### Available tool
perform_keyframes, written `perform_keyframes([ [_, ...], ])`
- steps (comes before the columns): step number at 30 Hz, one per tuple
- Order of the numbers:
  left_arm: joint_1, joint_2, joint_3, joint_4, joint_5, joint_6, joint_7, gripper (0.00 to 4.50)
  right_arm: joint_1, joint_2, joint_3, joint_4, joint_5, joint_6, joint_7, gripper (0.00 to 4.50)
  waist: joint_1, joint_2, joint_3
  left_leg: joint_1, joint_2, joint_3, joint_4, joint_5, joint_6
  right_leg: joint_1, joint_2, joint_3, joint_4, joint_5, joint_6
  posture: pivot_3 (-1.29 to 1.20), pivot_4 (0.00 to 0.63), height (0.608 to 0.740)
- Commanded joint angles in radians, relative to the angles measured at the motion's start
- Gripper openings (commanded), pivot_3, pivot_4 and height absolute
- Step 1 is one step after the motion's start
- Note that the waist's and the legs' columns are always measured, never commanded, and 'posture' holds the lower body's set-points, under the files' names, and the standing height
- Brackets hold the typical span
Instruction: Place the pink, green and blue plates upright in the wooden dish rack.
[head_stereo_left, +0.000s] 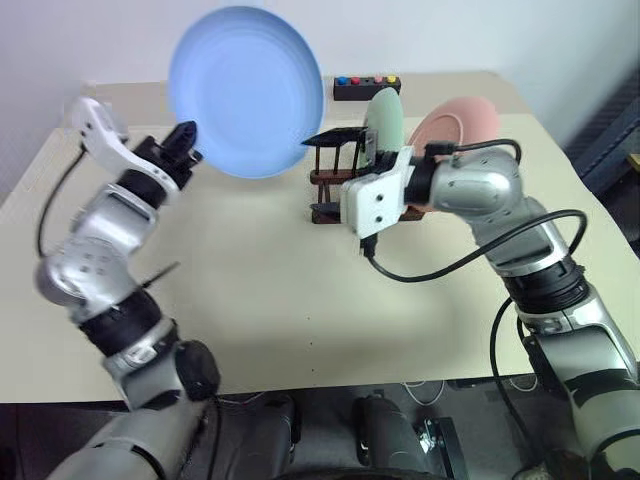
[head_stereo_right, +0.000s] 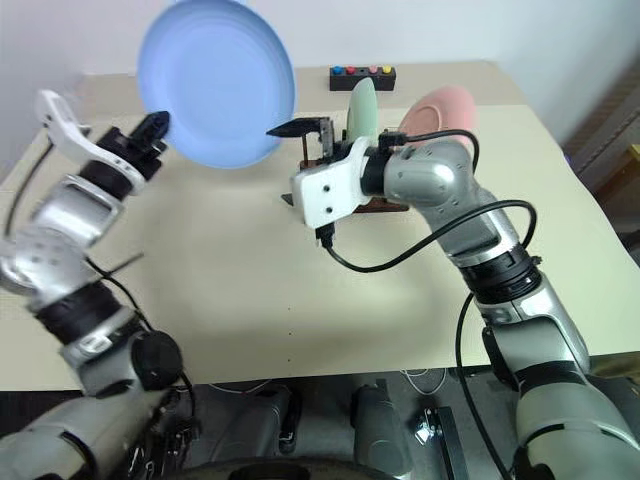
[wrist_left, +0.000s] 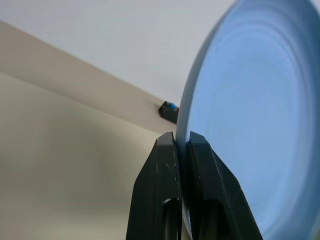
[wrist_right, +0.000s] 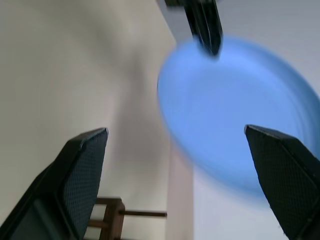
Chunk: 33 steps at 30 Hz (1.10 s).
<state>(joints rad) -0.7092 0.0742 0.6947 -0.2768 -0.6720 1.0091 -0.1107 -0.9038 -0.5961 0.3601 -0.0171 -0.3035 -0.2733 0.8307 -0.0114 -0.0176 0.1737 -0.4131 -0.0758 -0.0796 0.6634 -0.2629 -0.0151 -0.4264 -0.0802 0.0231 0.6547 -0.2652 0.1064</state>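
My right gripper should next grab the blue plate by its rim (head_stereo_left: 312, 120). The plate will then be stood upright in the wooden dish rack (head_stereo_left: 325, 195).
My left gripper (head_stereo_left: 186, 141) is shut on the rim of the blue plate (head_stereo_left: 245, 90) and holds it on edge in the air over the back left of the table. In the left wrist view both fingers (wrist_left: 162, 160) pinch that rim (wrist_left: 186, 125). My right gripper (head_stereo_left: 345, 145) stands open just right of the plate and in front of the wooden dish rack (head_stereo_left: 325, 195). Its wide-set fingers (wrist_right: 85, 160) face the blue plate (wrist_right: 225, 115) without touching it. The green plate (head_stereo_left: 385, 120) stands upright in the rack. To the right of it, the pink plate (head_stereo_left: 455, 122) leans in the rack, partly hidden by my right arm.
A small black box with coloured buttons (head_stereo_left: 366, 87) sits at the table's back edge behind the rack. A black cable (head_stereo_left: 450, 265) loops from my right wrist over the beige table (head_stereo_left: 270, 290). The table's front edge runs close to my body.
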Motion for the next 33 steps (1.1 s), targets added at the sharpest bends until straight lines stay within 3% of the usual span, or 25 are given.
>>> perform_keyframes([
  [1,0.019,-0.039,-0.040,-0.127,-0.071,-0.089,0.035,0.08,-0.062,0.023,0.002,0.039,-0.147,-0.072,-0.134,4.50,-0.004,0.000,0.000,0.000,0.000,0.000,0.000,0.000,0.000,0.000,0.000,0.000,0.000,0.000,0.000,0.00,0.150,0.740],
  [5,0.055,-0.076,-0.089,-0.157,-0.085,-0.177,0.064,0.08,-0.071,0.086,0.041,0.062,-0.267,-0.084,-0.233,4.50,-0.004,0.000,0.000,0.000,0.001,0.000,-0.001,0.000,-0.001,-0.001,0.001,0.001,0.000,0.000,0.000,0.00,0.150,0.740],
  [12,0.079,-0.077,-0.159,-0.130,-0.140,-0.229,0.094,0.08,-0.075,0.131,0.068,0.121,-0.348,-0.096,-0.297,4.50,0.004,0.000,0.000,0.000,0.000,0.000,0.000,0.000,0.000,0.001,0.002,0.000,0.000,0.000,0.000,0.00,0.150,0.740],
  [15,0.097,-0.055,-0.215,-0.140,-0.118,-0.238,0.091,0.00,-0.090,0.155,0.064,0.158,-0.393,-0.048,-0.336,3.72,0.000,0.000,0.000,0.000,0.000,0.000,0.000,0.000,0.000,0.001,0.002,0.000,0.000,0.000,0.000,0.00,0.150,0.740],
  [22,0.133,-0.014,-0.309,-0.149,-0.092,-0.288,0.087,0.00,-0.109,0.185,0.061,0.187,-0.429,-0.024,-0.379,0.04,-0.005,0.000,0.000,0.001,0.000,0.000,-0.001,0.001,-0.001,0.000,0.003,0.001,0.000,0.000,0.000,0.00,0.150,0.740],
  [25,0.133,0.011,-0.342,-0.135,-0.064,-0.324,0.067,0.00,-0.109,0.188,0.061,0.187,-0.438,-0.027,-0.393,0.04,-0.002,0.000,0.000,0.001,0.000,0.000,-0.001,0.001,-0.001,0.000,0.003,0.001,0.000,0.000,0.000,0.00,0.150,0.740],
  [28,0.137,0.020,-0.359,-0.133,-0.097,-0.323,0.041,1.04,-0.111,0.187,0.058,0.197,-0.451,-0.024,-0.410,0.00,0.001,0.000,0.000,0.001,0.000,0.000,-0.001,0.001,-0.001,0.000,0.003,0.001,0.000,0.000,0.000,0.00,0.150,0.740],
  [33,0.136,0.057,-0.316,-0.110,-0.138,-0.339,0.034,3.62,-0.117,0.174,0.044,0.215,-0.451,-0.015,-0.432,0.00,-0.003,0.000,0.000,0.001,0.000,0.000,-0.001,0.001,-0.001,0.000,0.003,0.001,0.000,0.000,0.000,0.00,0.150,0.740],
])
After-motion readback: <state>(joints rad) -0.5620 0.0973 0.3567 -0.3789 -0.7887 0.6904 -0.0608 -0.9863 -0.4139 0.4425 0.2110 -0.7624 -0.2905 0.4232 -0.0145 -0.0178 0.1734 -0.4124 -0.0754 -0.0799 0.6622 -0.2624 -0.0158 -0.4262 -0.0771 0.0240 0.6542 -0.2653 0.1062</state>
